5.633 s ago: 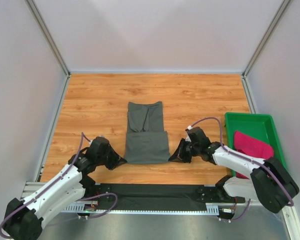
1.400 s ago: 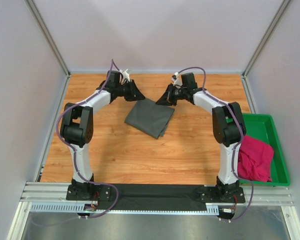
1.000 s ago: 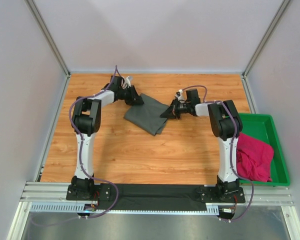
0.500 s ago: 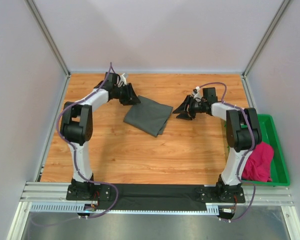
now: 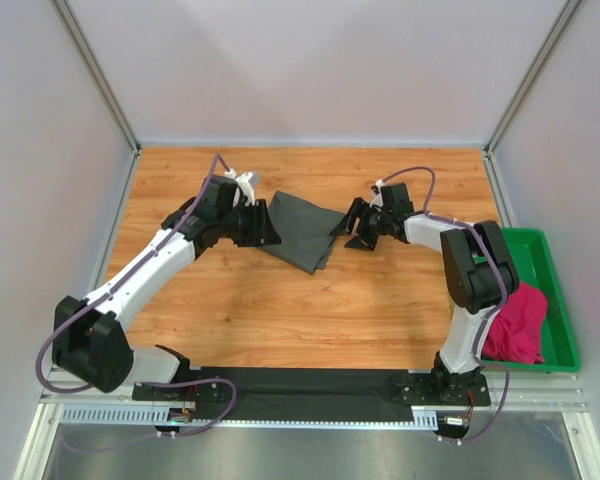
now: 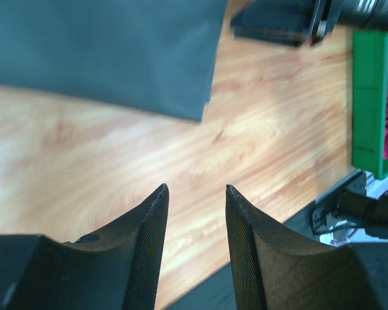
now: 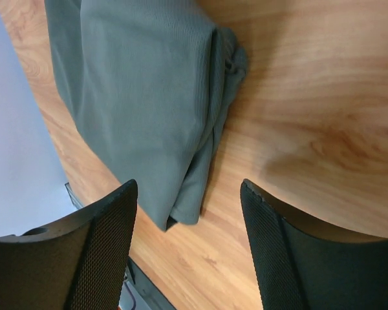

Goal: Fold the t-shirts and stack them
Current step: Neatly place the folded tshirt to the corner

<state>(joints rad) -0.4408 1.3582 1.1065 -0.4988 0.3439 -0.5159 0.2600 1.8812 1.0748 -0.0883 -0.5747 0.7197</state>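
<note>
My right gripper grabs the folded dark grey t-shirt by its layered edge [image 5: 331,246] [image 7: 200,150] next, holding the layers together to stack the t-shirt.
The dark grey t-shirt [image 5: 305,228] lies folded into a skewed square at the back middle of the wooden table. My left gripper [image 5: 270,232] hangs at its left edge, open, with only bare wood between its fingers [image 6: 196,188]; the grey t-shirt [image 6: 103,51] lies beyond the tips. Just off the shirt's right corner is my right gripper [image 5: 345,232], open and empty [image 7: 189,184], with the layered edge of the grey t-shirt [image 7: 142,97] in front of it. The magenta-pink t-shirt [image 5: 515,320] lies crumpled in the green tray [image 5: 558,310].
The green tray [image 6: 368,97] stands at the table's right edge, the right arm's upright links beside it. White walls and aluminium posts close the table in at the back and sides. A black base rail [image 5: 310,385] runs along the near edge.
Both grippers have opened and no longer touch the grey t-shirt, which lies flat. The left arm rose. The right gripper went right, then came back toward the shirt.
</note>
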